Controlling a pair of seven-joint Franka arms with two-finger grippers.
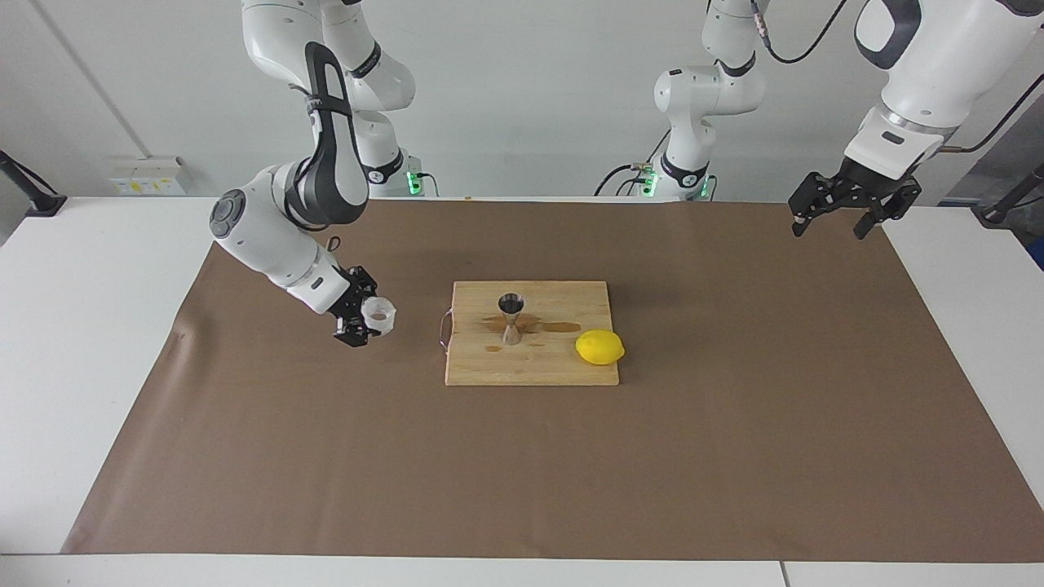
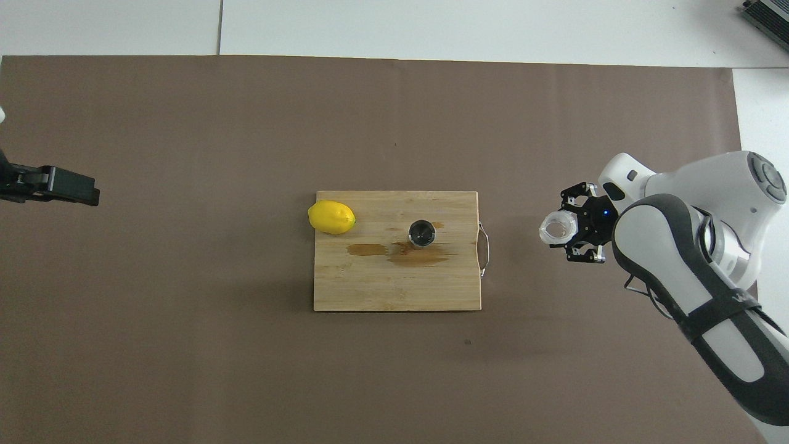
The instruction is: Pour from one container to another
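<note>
My right gripper should keep its hold on the clear glass cup (image 1: 381, 313) for now, because the cup is hanging tilted above the brown mat. It should first lower the cup about 6 cm and move about 6 cm across, away from the cutting board, and only then let go.
The small clear faceted glass cup (image 1: 381, 313) hangs tilted between the fingers of my right gripper (image 1: 369, 319), low over the brown mat beside the cutting board's handle end, toward the right arm's end of the table. The cup does not touch the mat. In the overhead view the cup (image 2: 558, 227) and the right gripper (image 2: 566, 233) show the same grasp. The steel hourglass jigger (image 1: 511, 318) stands upright on the wooden cutting board (image 1: 530, 368); from above its open mouth (image 2: 421, 233) shows. My left gripper (image 1: 848, 214) hangs open and empty, raised over the mat's edge at the left arm's end, and waits.
A yellow lemon (image 1: 599, 347) lies on the board's corner toward the left arm's end (image 2: 331, 217). Dark wet stains (image 2: 419, 256) mark the board (image 2: 394, 287) beside the jigger. A brown mat (image 1: 522, 473) covers the table.
</note>
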